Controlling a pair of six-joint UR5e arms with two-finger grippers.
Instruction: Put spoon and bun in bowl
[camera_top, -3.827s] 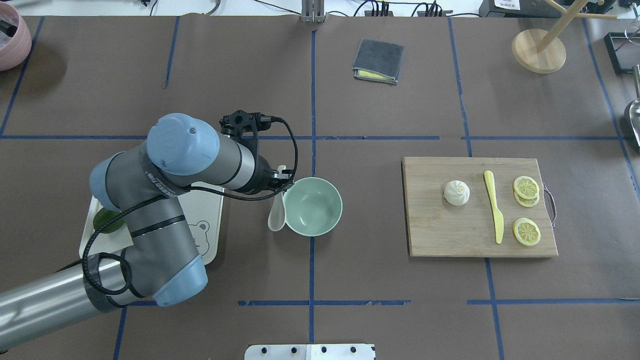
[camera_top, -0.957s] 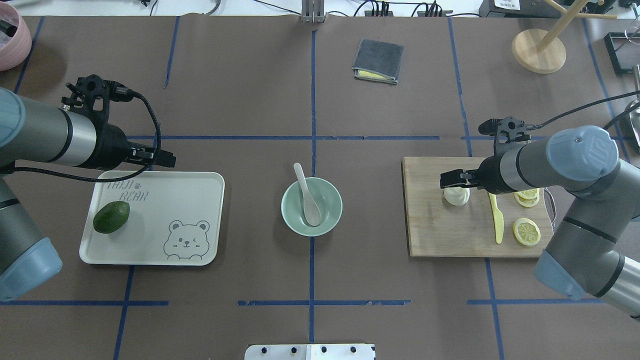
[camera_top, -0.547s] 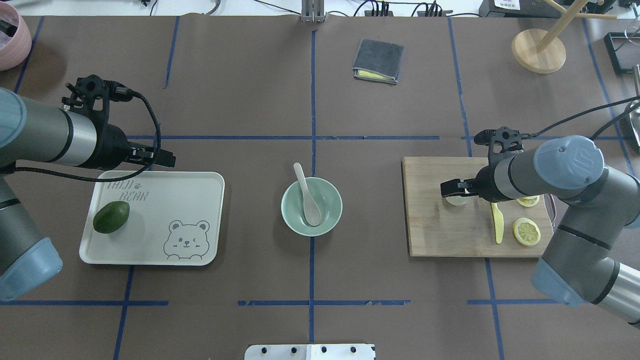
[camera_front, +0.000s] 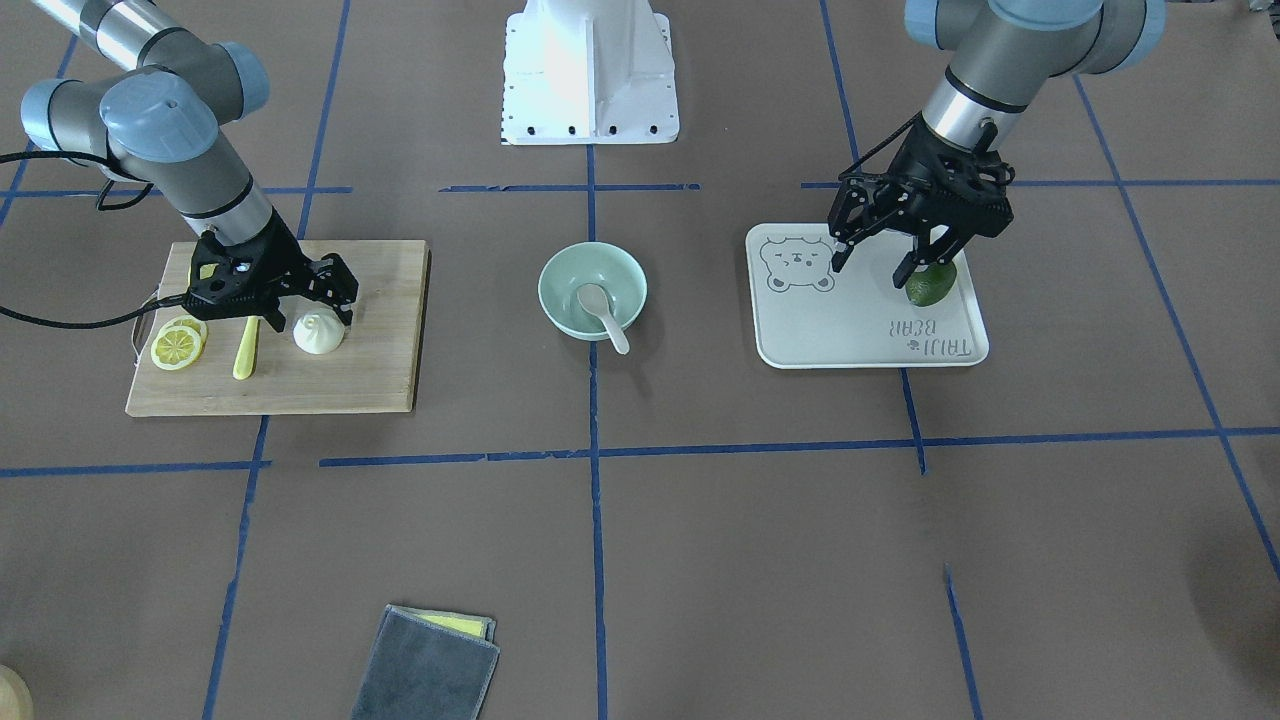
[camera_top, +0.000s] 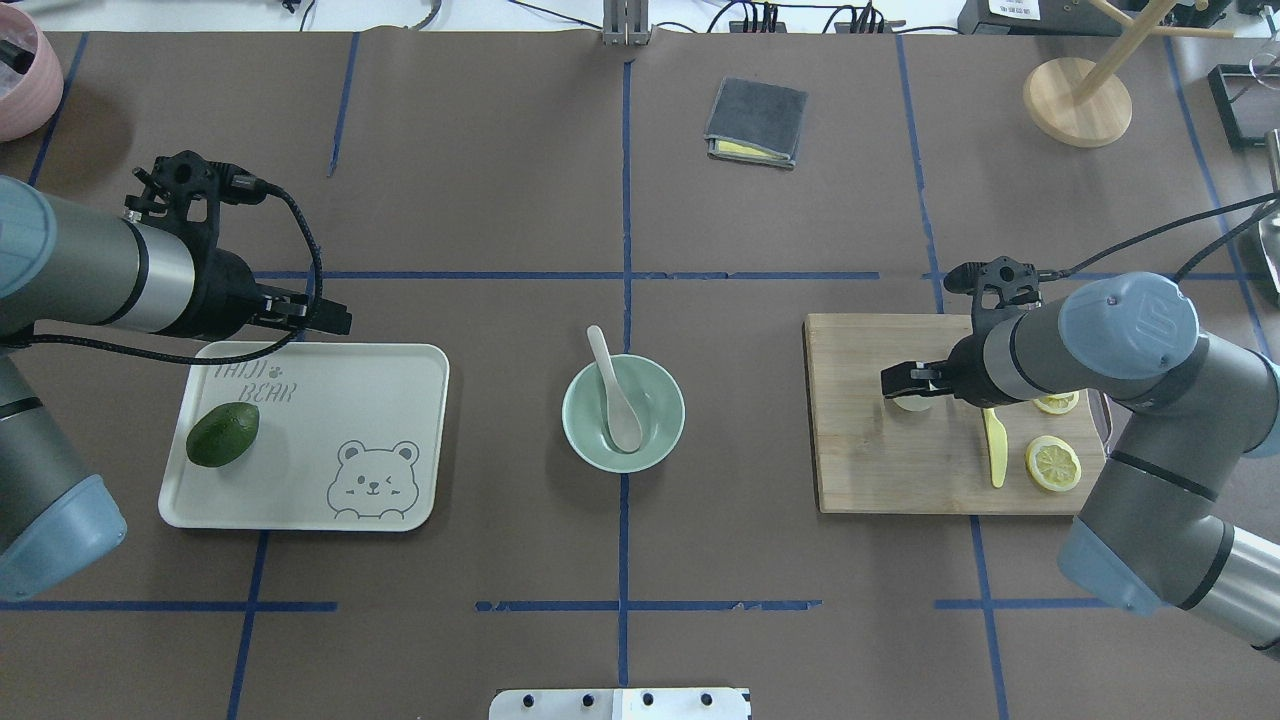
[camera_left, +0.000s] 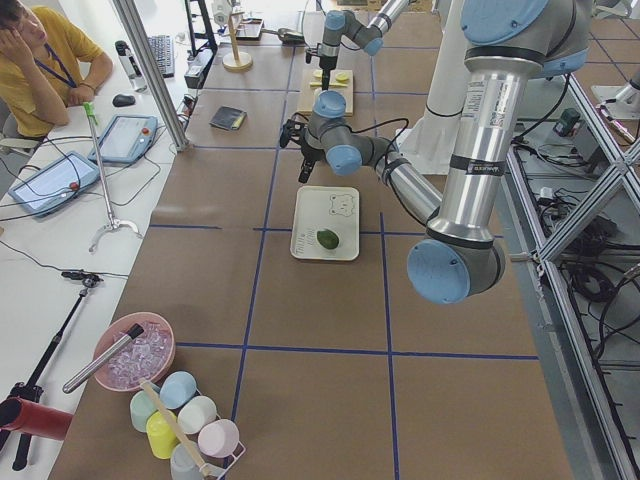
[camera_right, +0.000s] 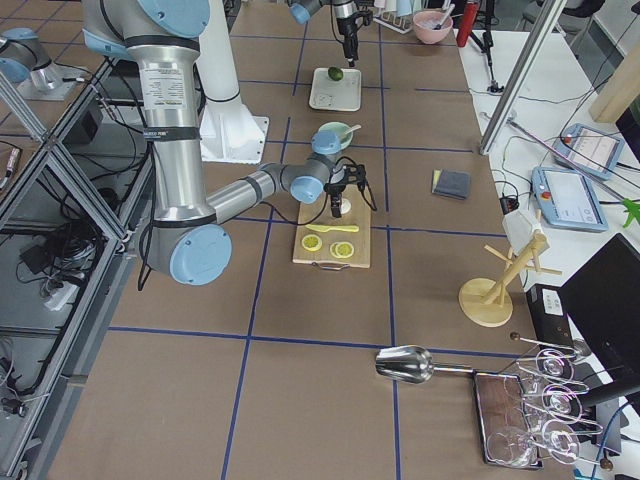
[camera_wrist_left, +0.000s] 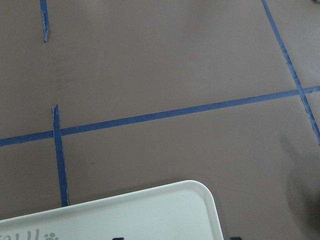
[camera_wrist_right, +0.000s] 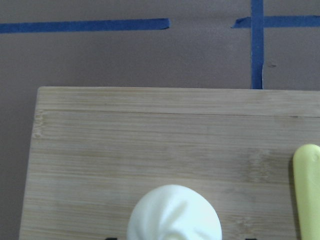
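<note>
My right gripper is about to grab the bun by its rounded body (camera_front: 318, 335), to get it into the bowl (camera_front: 562, 272).
The off-white spoon (camera_top: 612, 392) lies in the mint-green bowl (camera_top: 668, 430) at the table's middle, scoop down and handle over the far rim; both also show in the front view, spoon (camera_front: 601, 308) and bowl (camera_front: 562, 272). The white pleated bun (camera_front: 319, 334) sits on the wooden cutting board (camera_top: 880, 470). My right gripper (camera_front: 308, 312) is open and low over the bun, one finger on each side. In the overhead view the right gripper (camera_top: 903, 384) hides most of the bun (camera_top: 912, 404). The right wrist view shows the bun (camera_wrist_right: 174, 214) at the bottom centre. My left gripper (camera_front: 870, 268) is open and empty above the tray.
A yellow knife (camera_top: 993, 440) and lemon slices (camera_top: 1052, 463) lie on the board beside the bun. A white bear tray (camera_top: 380, 400) holds an avocado (camera_top: 222, 434). A folded grey cloth (camera_top: 756, 122) lies at the far middle, and a wooden stand (camera_top: 1077, 100) at the far right.
The spoon, earlier held by my left gripper beside the bowl, now lies in it, and the left arm has drawn back over the tray. The right gripper has come in and lowered around the bun.
</note>
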